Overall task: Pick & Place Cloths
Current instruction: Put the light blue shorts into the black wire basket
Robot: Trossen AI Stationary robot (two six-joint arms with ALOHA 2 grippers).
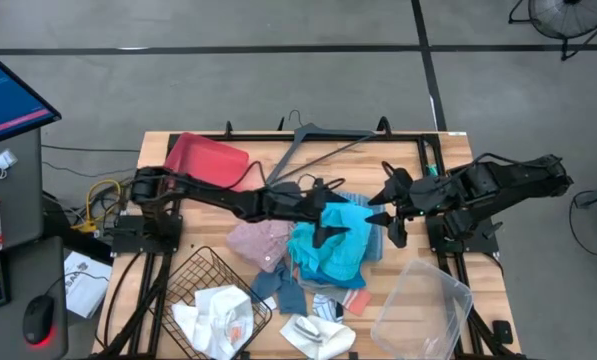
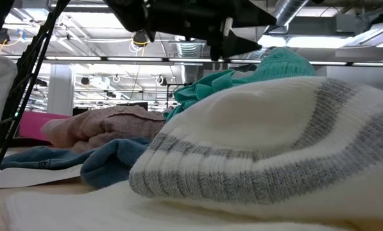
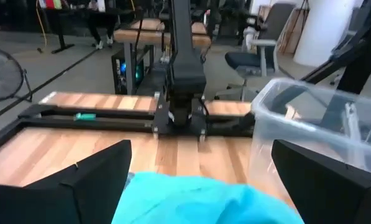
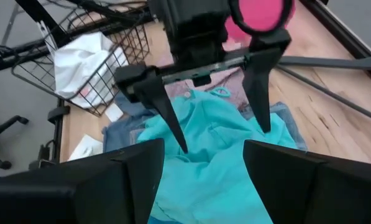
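Note:
My left gripper grabs the turquoise cloth's raised top fold (image 1: 342,213) next, heaped up between its fingers, while the rest lies slack (image 1: 323,257) on the pile.
A turquoise cloth (image 1: 330,250) lies heaped mid-table on a pile with a pale pink checked cloth (image 1: 260,240) and a blue-grey cloth (image 1: 281,288). My left gripper (image 4: 224,138) reaches in from the left, open wide, its fingers (image 3: 92,180) on either side of the turquoise cloth's top (image 3: 197,199). Just right of the pile, my right gripper (image 1: 381,208) hangs above the table, open with nothing between its fingers. A white cloth (image 1: 318,335) lies near the front edge. A white knit piece with grey stripes (image 2: 274,147) fills the low view. My left gripper stands open over the turquoise cloth's top (image 4: 197,124), coming in nearly level from the table's left. One fingertip (image 4: 180,144) shows right at the cloth. Whether it touches the cloth I cannot tell.
A wire basket (image 1: 193,272) holding a white cloth (image 1: 218,310) stands at the front left. At the front right is a clear plastic bin (image 1: 423,300). A red tray (image 1: 203,160) and a grey hanger (image 1: 323,140) lie at the back.

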